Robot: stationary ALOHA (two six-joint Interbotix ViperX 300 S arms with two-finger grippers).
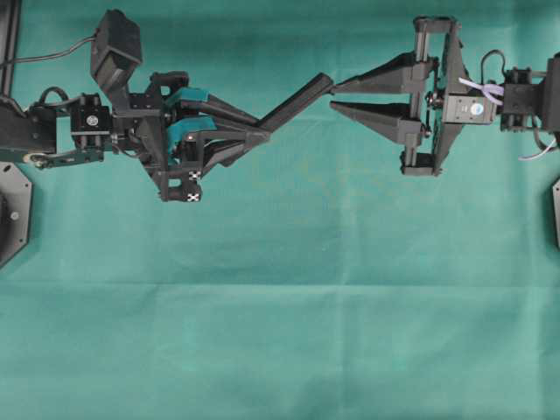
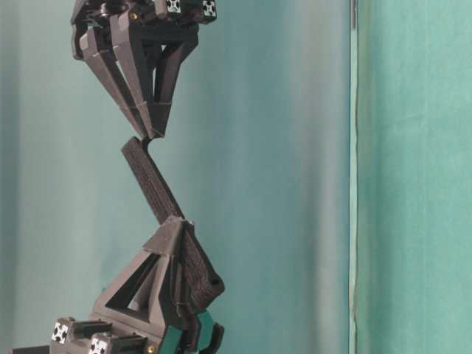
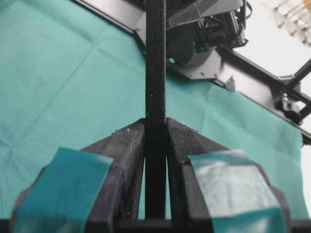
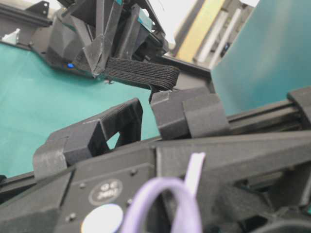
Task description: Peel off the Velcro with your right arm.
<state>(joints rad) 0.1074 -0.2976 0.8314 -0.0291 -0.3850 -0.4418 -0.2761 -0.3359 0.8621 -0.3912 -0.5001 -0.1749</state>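
Note:
The black Velcro has to be peeled off. My right gripper will grab the Velcro by its loose end to do that.
The Velcro is a thin black strap held in mid-air, slanting up and right from my left gripper. The left gripper's teal-padded fingers are shut on the strap's lower part, with its tips pressed against both faces. My right gripper points left at the strap's free end, its plain black fingers apart. The free end touches the tip of the far finger and is not clamped between the two. From table level the strap spans between both grippers.
A green cloth covers the table below both arms. Black base plates sit at the left edge and the right edge. A black frame rail runs behind the cloth.

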